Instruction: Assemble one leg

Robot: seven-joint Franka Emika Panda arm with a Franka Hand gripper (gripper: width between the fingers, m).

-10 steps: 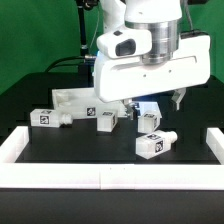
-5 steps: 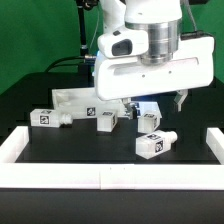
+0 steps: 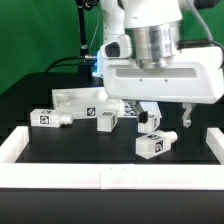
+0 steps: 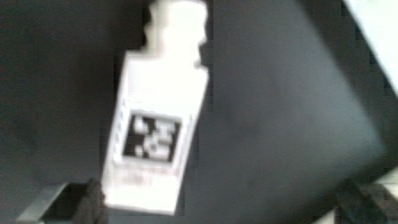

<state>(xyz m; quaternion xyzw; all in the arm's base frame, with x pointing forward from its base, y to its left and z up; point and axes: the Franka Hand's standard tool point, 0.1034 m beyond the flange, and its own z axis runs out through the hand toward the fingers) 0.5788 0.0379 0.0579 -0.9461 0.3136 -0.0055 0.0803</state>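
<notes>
The gripper's fingers are above the white leg [image 3: 155, 143] [image 4: 151, 140] and black table shows between them, so the gripper should go lower before it closes on the leg.
Several stubby white legs with black-and-white tags lie on the black table: one at the exterior view's left [image 3: 47, 118], one in the middle [image 3: 107, 121], one in front [image 3: 152, 144], and one partly hidden behind my fingers [image 3: 153, 123]. My gripper [image 3: 166, 118] hangs open above the leg in front. In the wrist view this leg [image 4: 157, 110] lies lengthwise with its peg end pointing away. It sits below the open fingers, closer to one finger [image 4: 68, 202], and the gripper [image 4: 217, 205] holds nothing.
The large flat white panel [image 3: 78, 99] lies behind the legs. A white raised border [image 3: 100, 172] runs along the table's front and both sides. A green backdrop stands behind.
The arm has moved toward the exterior view's right, mostly in the last half second. The fingers are now above the front leg. The legs have not moved.
</notes>
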